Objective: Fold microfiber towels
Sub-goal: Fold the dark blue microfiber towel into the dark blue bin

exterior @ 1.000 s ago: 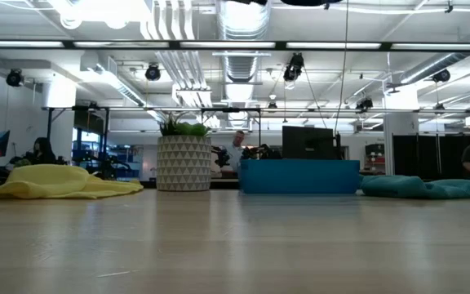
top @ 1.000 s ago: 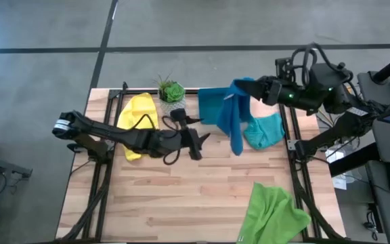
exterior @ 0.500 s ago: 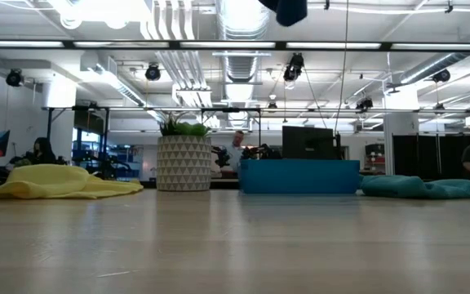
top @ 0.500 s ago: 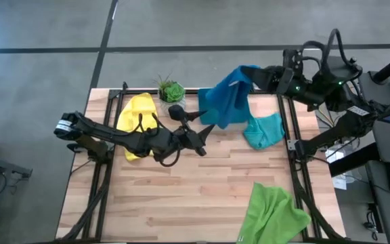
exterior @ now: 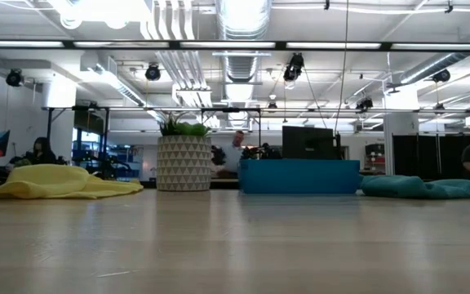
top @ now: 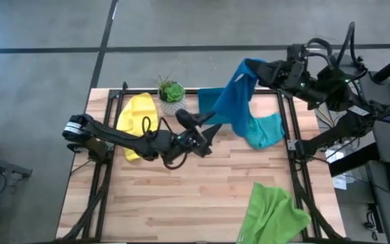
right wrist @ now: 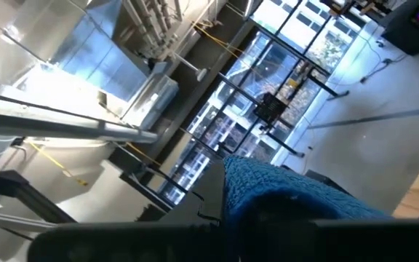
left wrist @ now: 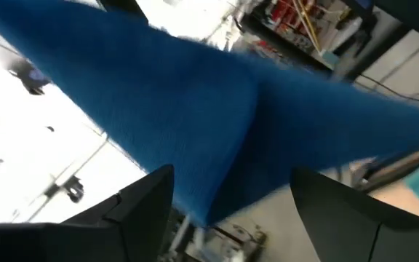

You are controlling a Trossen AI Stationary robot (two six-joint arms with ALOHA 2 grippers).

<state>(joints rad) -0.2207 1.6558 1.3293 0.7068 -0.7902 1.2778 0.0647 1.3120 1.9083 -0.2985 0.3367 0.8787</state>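
Note:
Next, the left gripper grabs the blue towel [top: 235,102] by its loose hanging corner [top: 215,122]. Then I stretch the blue towel out for folding.
A blue towel [top: 235,102] hangs from my right gripper [top: 263,70], which is shut on it high over the table's far right. My left gripper [top: 205,127] is open at the table's middle. Its fingers stand on either side of the towel's lower corner [left wrist: 209,211], and I see no touch. The yellow towel [top: 138,114] lies crumpled at the far left. The teal towel [top: 267,129] lies bunched at the far right. The light green towel [top: 273,213] hangs partly over the near right edge. My right gripper pinches the blue towel's upper end [right wrist: 264,182] between its two fingers, which come from the table's right side, roughly level. How many layers it holds, I cannot tell. The towel hangs slack below and to the left, lifted clear of the table.
A teal-blue tray [top: 208,102] sits at the far edge behind the hanging towel, with a potted plant [top: 170,91] to its left. Bare wood [top: 195,190] fills the near middle. Metal frame rails [top: 100,183] run along both sides.
My left gripper has rolled, tipped its fingers upward and moved a little toward the blue towel. My right gripper has risen slightly and drawn toward the far right. The towel, then a narrow hanging strip, has swung and spread, its lower end now toward the left gripper.

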